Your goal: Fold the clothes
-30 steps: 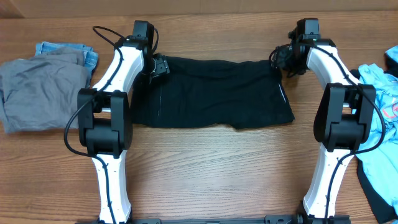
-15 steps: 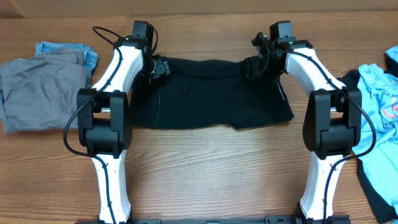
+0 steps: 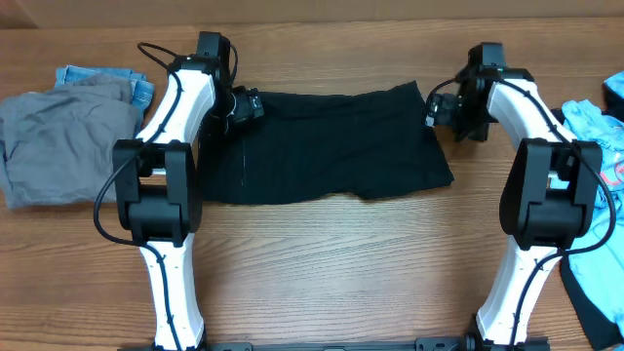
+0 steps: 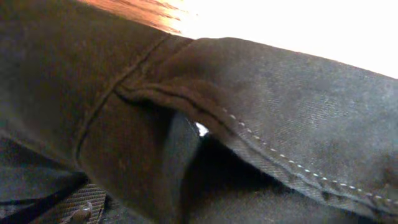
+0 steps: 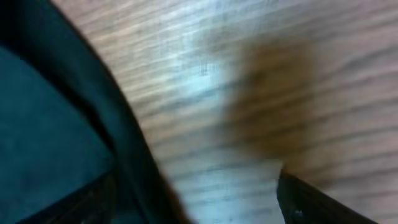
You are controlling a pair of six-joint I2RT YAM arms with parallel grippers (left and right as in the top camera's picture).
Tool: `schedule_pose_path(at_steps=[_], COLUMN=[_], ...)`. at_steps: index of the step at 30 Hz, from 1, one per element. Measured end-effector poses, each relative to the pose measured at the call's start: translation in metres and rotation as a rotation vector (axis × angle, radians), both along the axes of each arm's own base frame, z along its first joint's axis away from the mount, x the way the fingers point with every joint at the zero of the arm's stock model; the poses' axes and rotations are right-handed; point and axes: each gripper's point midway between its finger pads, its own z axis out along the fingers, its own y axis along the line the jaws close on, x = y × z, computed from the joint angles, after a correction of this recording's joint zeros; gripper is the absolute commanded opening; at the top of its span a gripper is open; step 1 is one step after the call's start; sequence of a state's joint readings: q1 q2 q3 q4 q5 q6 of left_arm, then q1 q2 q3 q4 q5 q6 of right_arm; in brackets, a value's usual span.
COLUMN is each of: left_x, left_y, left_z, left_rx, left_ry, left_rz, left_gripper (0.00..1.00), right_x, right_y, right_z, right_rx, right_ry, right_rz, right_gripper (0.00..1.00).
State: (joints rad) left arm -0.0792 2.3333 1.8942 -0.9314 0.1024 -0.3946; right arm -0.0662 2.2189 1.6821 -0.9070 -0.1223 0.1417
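My right gripper is beside the outer hem, near the back corner of the black garment (image 3: 331,146), and needs to grab that hem next to fold that end of the garment across.
The black garment (image 3: 331,146) lies spread flat across the far middle of the table. My left gripper (image 3: 246,105) is at the garment's top left corner. In the left wrist view dark stitched fabric (image 4: 298,112) fills the frame and covers the jaws, with one ribbed finger pad (image 4: 81,208) showing, but the gripper is open at the cloth. My right gripper (image 3: 439,109) is just off the garment's top right corner. Its fingers (image 5: 199,199) are apart over bare wood, with the black hem (image 5: 37,124) beside the left finger.
A grey folded garment (image 3: 58,136) lies at the far left with blue denim (image 3: 107,76) behind it. A light blue printed shirt (image 3: 595,195) lies at the right edge over something dark. Bare wood table (image 3: 331,263) lies in front of the black garment.
My right gripper swung left over the garment's top right corner, then back right and off it. The garment's right edge now sits further left. My left arm shifted slightly left.
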Motion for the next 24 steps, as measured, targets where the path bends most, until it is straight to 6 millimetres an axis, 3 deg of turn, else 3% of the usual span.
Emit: schedule_pose_path(at_steps=[3, 5, 7, 9, 10, 13, 15, 16, 19, 22, 24], left_x=[0.009, 0.021, 0.015, -0.002, -0.023, -0.033, -0.035, -0.035, -0.038, -0.042, -0.045], left_y=[0.008, 0.011, 0.013, 0.014, 0.015, 0.015, 0.015, 0.015, 0.015, 0.015, 0.016], left_z=[0.014, 0.036, 0.062, 0.076, 0.077, 0.076, 0.076, 0.076, 0.075, 0.075, 0.075], left_rx=[0.001, -0.007, -0.012, -0.013, -0.009, -0.008, -0.007, -0.007, -0.007, -0.006, -0.005], left_ry=[-0.027, -0.079, -0.090, -0.044, 0.034, 0.073, 0.080, 0.083, 0.094, 0.110, 0.122], left_rz=[-0.012, -0.009, -0.005, -0.005, -0.004, -0.004, -0.004, -0.004, -0.004, -0.004, -0.004], left_gripper=[1.00, 1.00, 1.00, 1.00, 1.00, 1.00, 1.00, 1.00, 1.00, 1.00, 1.00], right_x=[-0.048, -0.060, -0.062, -0.062, -0.066, -0.075, -0.071, -0.071, -0.059, -0.049, -0.043], right_y=[-0.004, -0.010, -0.015, -0.006, 0.005, 0.036, 0.051, 0.060, 0.072, 0.073, 0.068], right_z=[0.012, 0.021, 0.027, 0.029, 0.026, 0.017, 0.015, 0.015, 0.012, 0.009, 0.006], right_rx=[0.104, 0.186, 0.285, 0.361, 0.403, 0.452, 0.461, 0.459, 0.449, 0.427, 0.396], right_ry=[0.172, 0.192, 0.158, 0.130, 0.131, 0.143, 0.112, 0.106, 0.047, 0.024, 0.020], right_rz=[0.019, 0.050, 0.077, 0.118, 0.144, 0.215, 0.258, 0.279, 0.294, 0.257, 0.215], right_gripper=[0.95, 0.96, 0.96, 0.96, 0.96, 0.96, 0.94, 0.91, 0.64, 0.66, 0.40])
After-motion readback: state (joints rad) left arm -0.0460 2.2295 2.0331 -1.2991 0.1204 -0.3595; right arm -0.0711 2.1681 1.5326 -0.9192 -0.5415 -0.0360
